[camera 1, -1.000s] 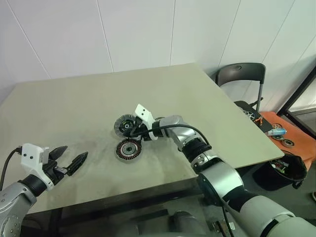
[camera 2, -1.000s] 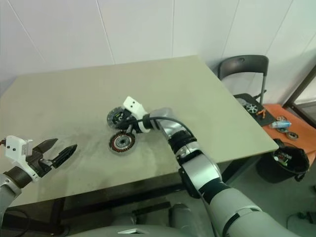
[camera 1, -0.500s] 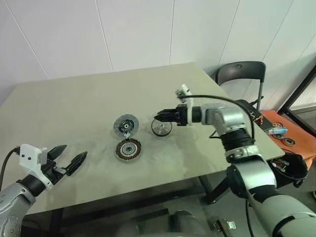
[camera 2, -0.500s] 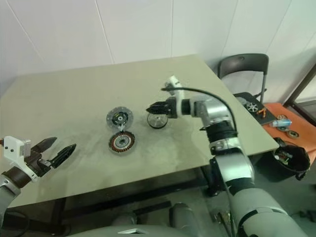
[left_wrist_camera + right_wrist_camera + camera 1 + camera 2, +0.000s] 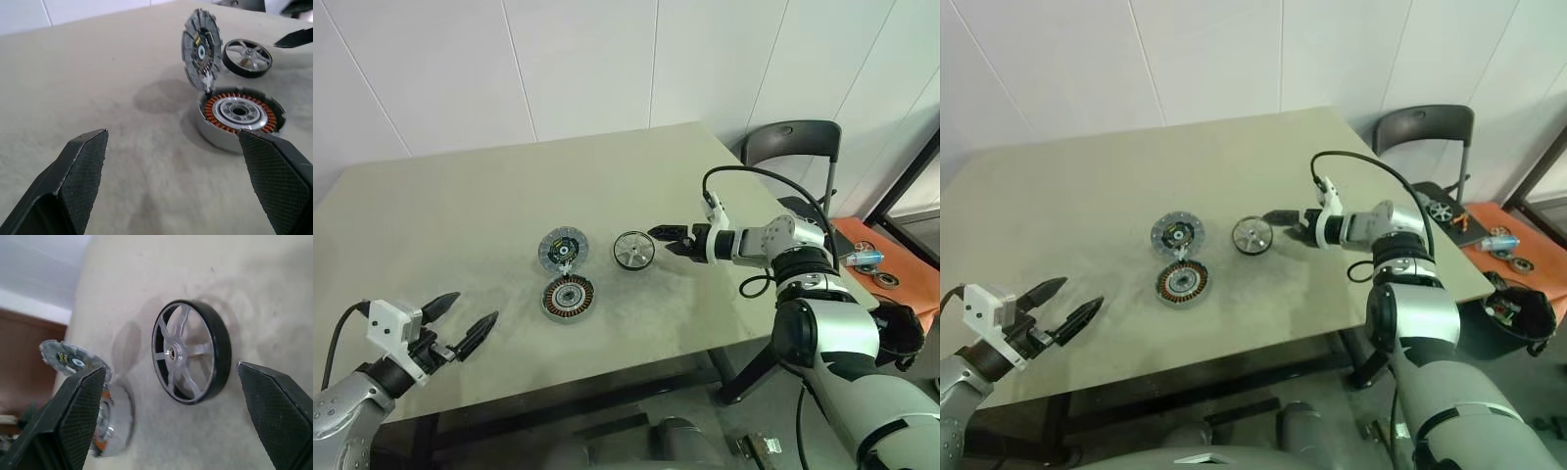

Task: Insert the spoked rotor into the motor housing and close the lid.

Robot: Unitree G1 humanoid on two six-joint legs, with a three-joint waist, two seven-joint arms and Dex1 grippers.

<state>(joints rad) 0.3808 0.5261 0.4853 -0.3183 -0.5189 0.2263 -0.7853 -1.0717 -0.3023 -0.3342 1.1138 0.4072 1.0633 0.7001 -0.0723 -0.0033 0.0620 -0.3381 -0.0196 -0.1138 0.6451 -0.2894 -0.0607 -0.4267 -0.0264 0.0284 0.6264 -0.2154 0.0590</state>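
Note:
Bare tabletop shows between the fingers and the rotor's black rim (image 5: 652, 257). My right gripper should lower about 3 cm and move about 3 cm toward the rotor first, and only then close on the rotor's rim.
The motor housing (image 5: 568, 297), with its copper windings (image 5: 239, 111) facing up, sits mid-table. Its grey lid (image 5: 563, 247) stands tilted up at the housing's far edge (image 5: 200, 46). The spoked rotor (image 5: 632, 251) lies on the table to the right of the lid, spoked face up (image 5: 190, 352). My right gripper (image 5: 668, 241) is open just to the right of the rotor, clear of it, with nothing between its fingers. My left gripper (image 5: 470, 311) hangs open and empty near the table's front left, pointing toward the housing from a distance.
The table's right edge (image 5: 803, 245) runs just behind my right forearm. A dark chair (image 5: 790, 147) stands beyond it. An orange surface (image 5: 891, 259) with small parts and a black bin (image 5: 893, 338) lie to the right.
My right gripper swung right from beside the lid, passed over the rotor lying on the table to the lid's right, opened and drew back to the right. The left gripper moved slightly to the right and toward the front.

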